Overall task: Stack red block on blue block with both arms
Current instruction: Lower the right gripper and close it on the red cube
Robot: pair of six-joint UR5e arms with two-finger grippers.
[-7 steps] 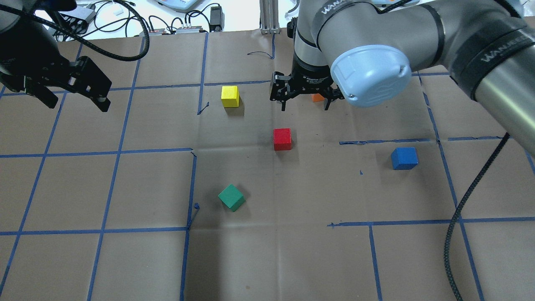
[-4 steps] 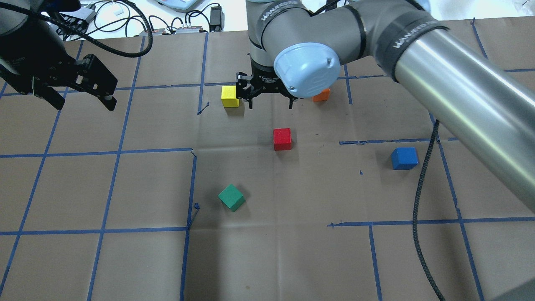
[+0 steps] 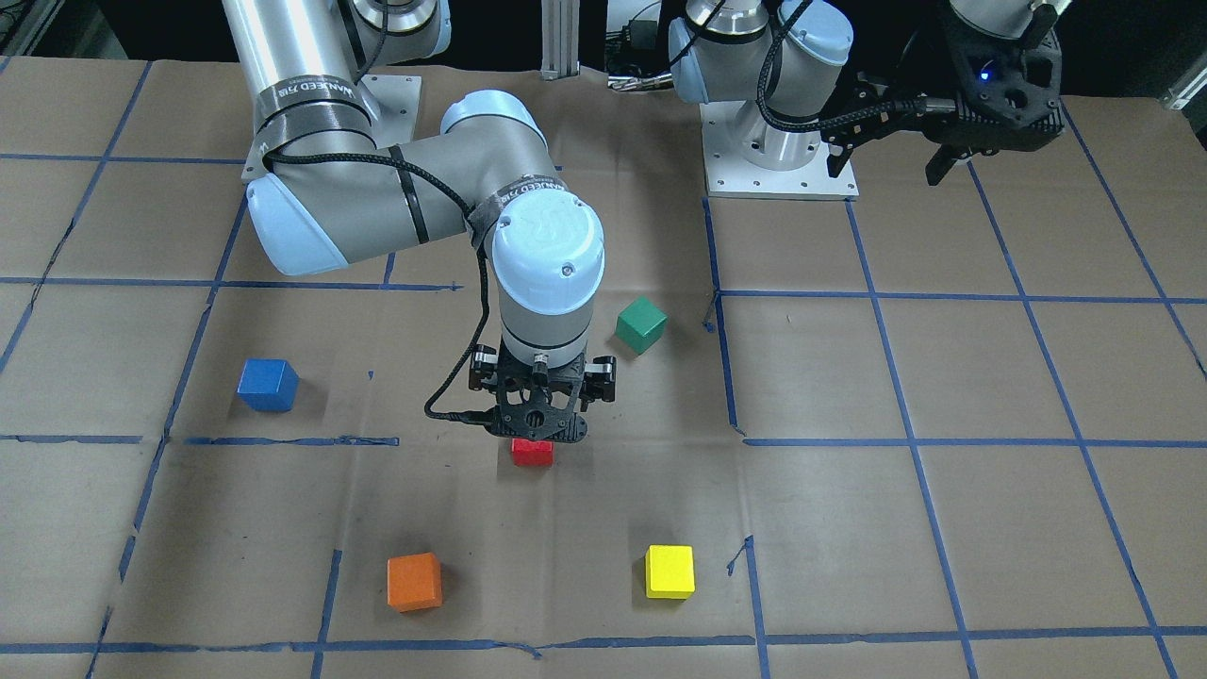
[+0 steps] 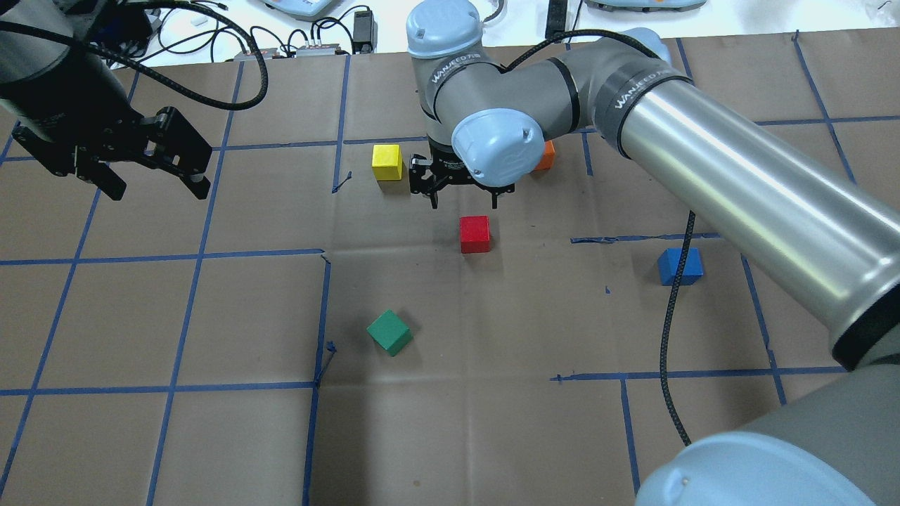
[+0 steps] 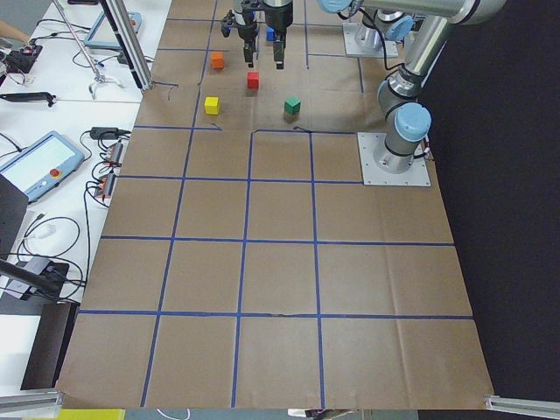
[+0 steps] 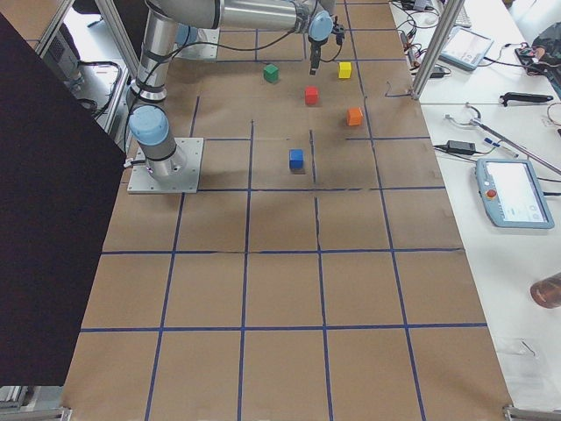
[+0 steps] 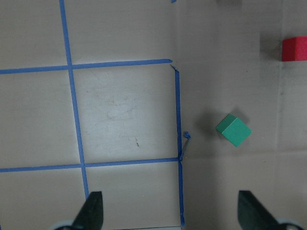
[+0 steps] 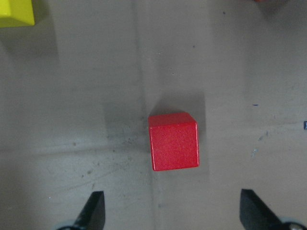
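The red block should be grabbed next by two opposite sides with my right gripper, so it can be stacked on the blue block (image 3: 267, 385).
The red block (image 4: 474, 233) sits on the brown paper near mid-table. It also shows in the front view (image 3: 532, 454) and centred in the right wrist view (image 8: 173, 141). My right gripper (image 4: 465, 204) is open and empty. It hovers above the red block, just on its far side, fingers pointing down. The blue block (image 4: 680, 266) stands alone to the right, partly crossed by the right arm's cable, and shows in the front view (image 3: 267, 385). My left gripper (image 4: 158, 187) is open and empty, raised over the far left.
A yellow cube (image 4: 387, 161) and an orange cube (image 4: 545, 156) lie just beyond the right gripper. A green cube (image 4: 389, 332) lies nearer me, turned at an angle. The right arm's black cable (image 4: 668, 330) hangs over the table's right part.
My right arm swung left past the orange cube, then came nearer, so its open gripper now hovers by the red block. My left gripper drifted slightly right. No block moved.
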